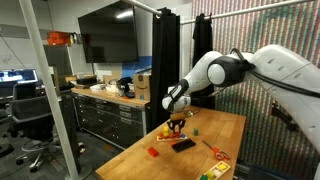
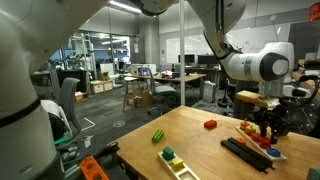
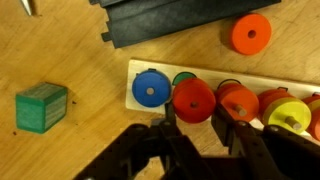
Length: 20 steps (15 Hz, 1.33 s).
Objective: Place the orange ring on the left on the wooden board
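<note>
My fingers are holding the orange ring so that it covers most of the green piece (image 3: 183,76). My gripper needs to open, as the ring would stay there if let go.
In the wrist view the small pale wooden board (image 3: 140,70) bears a blue disc (image 3: 150,89), a green piece, several red-orange rings and a yellow one (image 3: 290,116) in a row. My gripper (image 3: 197,118) is above the board's left part, its fingers closed against both sides of an orange ring (image 3: 193,99) next to the blue disc. Another orange ring (image 3: 250,34) lies on the tabletop beyond the board. In both exterior views the gripper (image 1: 177,123) (image 2: 267,126) hangs low over the board (image 2: 272,154).
Black bars (image 3: 170,22) lie just beyond the board. A green cube (image 3: 42,107) sits to the left on the butcher-block tabletop (image 1: 170,160). A green block (image 2: 158,136), a red block (image 2: 210,124) and a yellow-green panel (image 2: 174,159) lie further off.
</note>
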Each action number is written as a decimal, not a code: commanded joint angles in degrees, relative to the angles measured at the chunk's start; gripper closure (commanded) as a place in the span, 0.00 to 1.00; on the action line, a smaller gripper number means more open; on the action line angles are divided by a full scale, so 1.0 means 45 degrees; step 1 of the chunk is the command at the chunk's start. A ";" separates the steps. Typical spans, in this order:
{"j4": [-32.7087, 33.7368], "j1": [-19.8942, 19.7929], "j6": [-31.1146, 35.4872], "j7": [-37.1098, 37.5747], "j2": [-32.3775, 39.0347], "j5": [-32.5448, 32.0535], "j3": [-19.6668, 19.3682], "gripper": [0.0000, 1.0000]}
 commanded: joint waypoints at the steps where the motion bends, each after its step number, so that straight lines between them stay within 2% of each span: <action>1: 0.0695 -0.0185 -0.0151 -0.0180 0.0693 0.0331 0.0065 0.82; 3: 0.0703 -0.0196 -0.0194 -0.0144 0.0693 0.0370 0.0062 0.82; 4: 0.0704 -0.0228 -0.0220 -0.0093 0.0686 0.0456 0.0083 0.34; 5: 0.0700 -0.0249 -0.0228 -0.0109 0.0687 0.0499 0.0092 0.32; 9: 0.0654 -0.0316 -0.0210 -0.0092 0.0822 0.0582 0.0080 0.03; 10: 0.0642 -0.0306 -0.0225 -0.0079 0.0835 0.0567 0.0070 0.00; 14: 0.0220 0.0151 -0.0091 0.0089 0.0130 0.0223 -0.0109 0.00; 20: -0.1246 0.1711 0.0384 0.0444 -0.2445 -0.0916 -0.0519 0.00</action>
